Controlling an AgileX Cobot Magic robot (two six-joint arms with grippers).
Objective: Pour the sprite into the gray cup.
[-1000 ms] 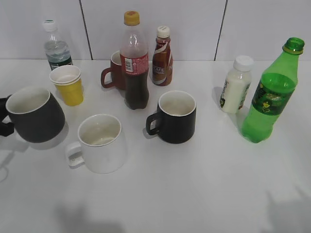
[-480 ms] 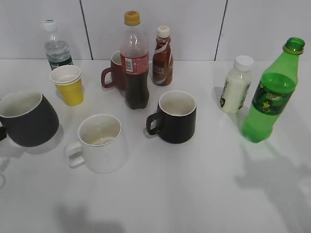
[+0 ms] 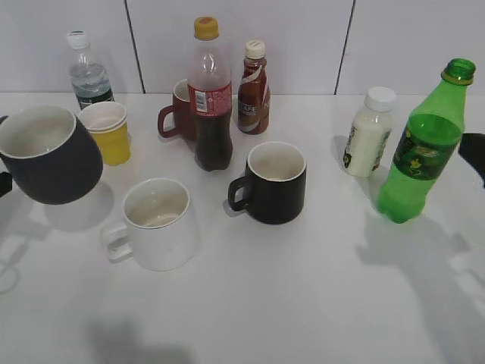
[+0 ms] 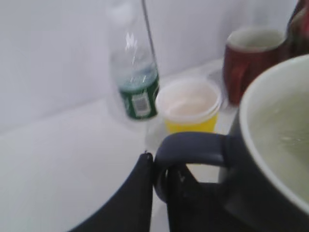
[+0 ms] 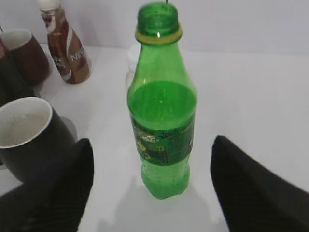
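Note:
The sprite's shoulder [image 3: 445, 101] slopes in toward its neck. My right gripper should next grab the bottle around its label [image 3: 423, 147], where the sides are straight.
The gray cup [image 3: 50, 156] hangs tilted above the table at the far left, cream inside showing. My left gripper [image 4: 159, 169] is shut on its loop handle [image 4: 193, 146]; in the exterior view only a dark bit of the gripper [image 3: 4, 182] shows at the left edge. The sprite [image 3: 421, 149] stands upright at the right with no cap on. My right gripper [image 3: 475, 155] is just entering at the right edge. In the right wrist view its fingers [image 5: 152, 145] are open, wide on both sides of the sprite [image 5: 162, 116] and short of it.
A white mug [image 3: 156, 223] and a black mug [image 3: 276, 182] stand mid-table. Behind them are the cola bottle [image 3: 211, 98], a red-brown mug [image 3: 176, 114], a coffee bottle [image 3: 253, 87], yellow paper cups [image 3: 107, 133] and a water bottle [image 3: 88, 72]. A white milk bottle [image 3: 370, 133] stands left of the sprite.
The gray cup has risen off the table in my left gripper. My right gripper has come into the exterior view at the right edge, near the sprite.

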